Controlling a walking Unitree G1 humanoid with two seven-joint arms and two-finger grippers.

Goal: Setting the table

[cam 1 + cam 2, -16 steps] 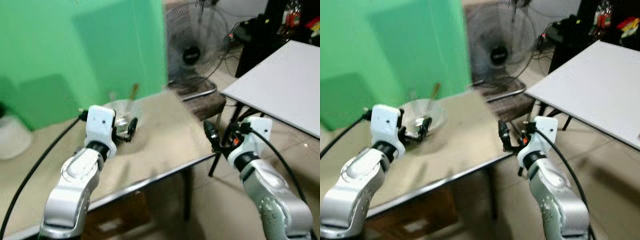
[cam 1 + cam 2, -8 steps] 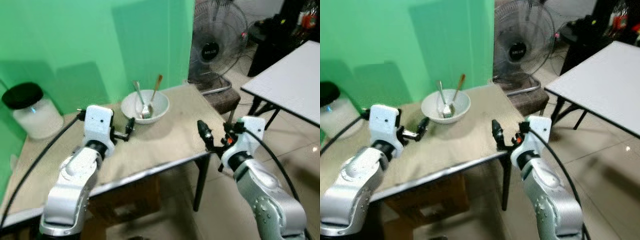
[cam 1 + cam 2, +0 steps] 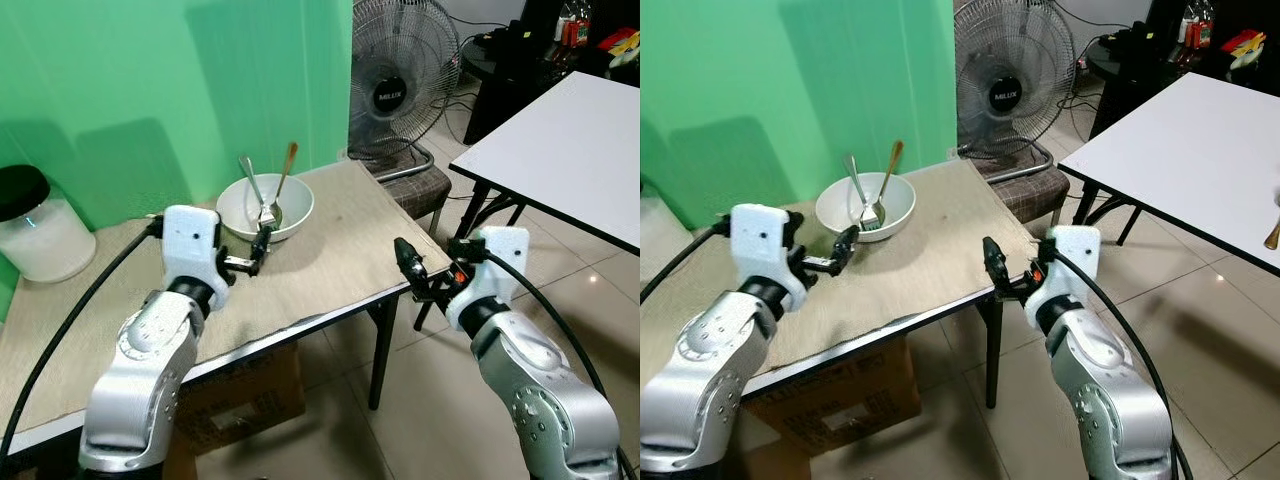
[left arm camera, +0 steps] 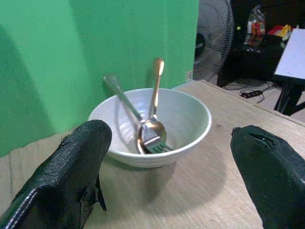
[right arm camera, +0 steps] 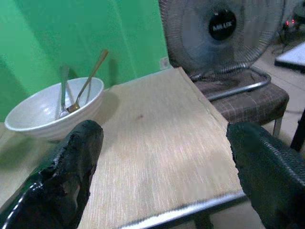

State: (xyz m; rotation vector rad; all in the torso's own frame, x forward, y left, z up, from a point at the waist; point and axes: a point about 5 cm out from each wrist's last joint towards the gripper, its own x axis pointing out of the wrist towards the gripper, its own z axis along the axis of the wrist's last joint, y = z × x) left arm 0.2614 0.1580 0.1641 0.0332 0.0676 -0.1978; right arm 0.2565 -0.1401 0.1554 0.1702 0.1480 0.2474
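The fork lies across the golden spoon's head in the bowl, so my left gripper should next grab the spoon by its upright handle (image 3: 286, 170) (image 4: 155, 95).
A white bowl (image 3: 290, 203) stands at the far side of the wooden table (image 3: 340, 240). A silver fork (image 4: 121, 94) and a gold-handled spoon (image 4: 157, 78) lean inside it. My left gripper (image 3: 250, 256) hovers just in front of the bowl, a little above the tabletop, open and holding nothing. The bowl sits between its fingers (image 4: 81, 167) in the left wrist view. My right gripper (image 3: 412, 274) is open and bare at the table's right front corner, pointing back across the table toward the bowl (image 5: 43, 112).
A clear jar with a black lid (image 3: 35, 225) stands at the table's far left. Behind the table are a green wall, a standing fan (image 3: 400, 85) and a brown chair (image 3: 412, 187). A white table (image 3: 560, 150) is on the right, and a cardboard box (image 3: 240, 400) under the wooden table.
The camera has swung and steadied, so the blurred scene is now sharp and shifted. Both grippers stay open in much the same pose, the left still before the bowl.
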